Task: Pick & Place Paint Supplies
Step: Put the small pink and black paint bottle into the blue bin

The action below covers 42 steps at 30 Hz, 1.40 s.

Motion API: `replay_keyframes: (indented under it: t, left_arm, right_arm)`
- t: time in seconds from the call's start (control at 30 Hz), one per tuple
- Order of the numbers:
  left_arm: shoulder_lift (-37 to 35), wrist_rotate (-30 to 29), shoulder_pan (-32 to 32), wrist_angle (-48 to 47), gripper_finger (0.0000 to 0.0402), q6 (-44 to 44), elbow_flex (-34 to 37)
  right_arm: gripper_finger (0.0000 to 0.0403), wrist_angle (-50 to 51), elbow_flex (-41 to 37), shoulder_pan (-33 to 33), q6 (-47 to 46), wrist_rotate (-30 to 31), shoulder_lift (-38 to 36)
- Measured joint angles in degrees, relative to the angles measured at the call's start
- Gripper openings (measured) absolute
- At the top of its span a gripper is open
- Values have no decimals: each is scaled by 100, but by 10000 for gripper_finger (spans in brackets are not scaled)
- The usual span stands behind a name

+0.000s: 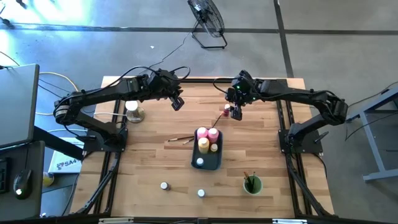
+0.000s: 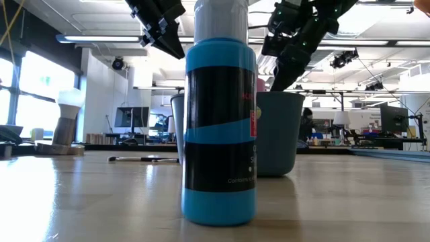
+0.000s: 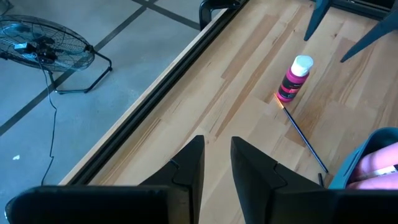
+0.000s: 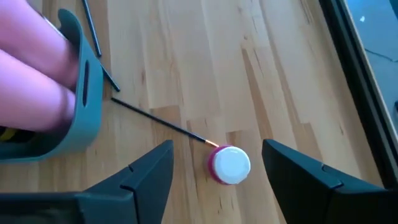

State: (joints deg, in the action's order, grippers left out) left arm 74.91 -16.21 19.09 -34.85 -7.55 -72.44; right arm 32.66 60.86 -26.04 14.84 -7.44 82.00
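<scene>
The pink squeeze bottle needs to be added to the blue-grey tray [image 1: 217, 163], so the robot's right gripper should grip it by its white cap [image 1: 227, 107] next.
A pink squeeze bottle [image 4: 229, 167] with a white cap stands upright on the wooden table [image 1: 149, 162], also seen in the left wrist view [image 3: 292, 79]. My right gripper [image 4: 217, 149] hangs open just above it, one finger on either side of the cap, touching nothing. A thin paintbrush [image 4: 165, 123] lies on the table, its tip beside the bottle. The blue-grey tray [image 1: 217, 163] holds pink and yellow bottles and a white-capped jar. My left gripper [image 3: 216, 163] hovers over the far part of the table, narrowly open, with nothing between its fingers.
A green cup [image 1: 252, 185] with brushes stands near the front right. A small jar [image 1: 164, 185] and a blue white-capped bottle [image 2: 220, 128] stand near the front edge. More brushes [image 1: 180, 139] lie left of the tray. A white-topped object [image 1: 132, 111] sits far left.
</scene>
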Motion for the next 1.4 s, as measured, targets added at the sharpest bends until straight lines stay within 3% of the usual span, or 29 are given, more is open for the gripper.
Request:
replay_keyframes:
  t: [0.4, 0.77, 1.27, 1.4]
  left_arm:
    - [0, 2, 0, 2, 77, 0, 0]
    - [0, 14, 0, -1, 77, -2, 0]
    - [0, 13, 0, 0, 77, -2, 0]
    - [0, 11, 0, 0, 77, -2, 0]
  right_arm:
    - [238, -231, -92, -39, -175, -1, 90]
    - [238, -294, -92, -33, -154, 408, 843]
    - [238, -120, -92, -114, -108, 557, 846]
    - [238, -120, -92, -114, -107, 346, 846]
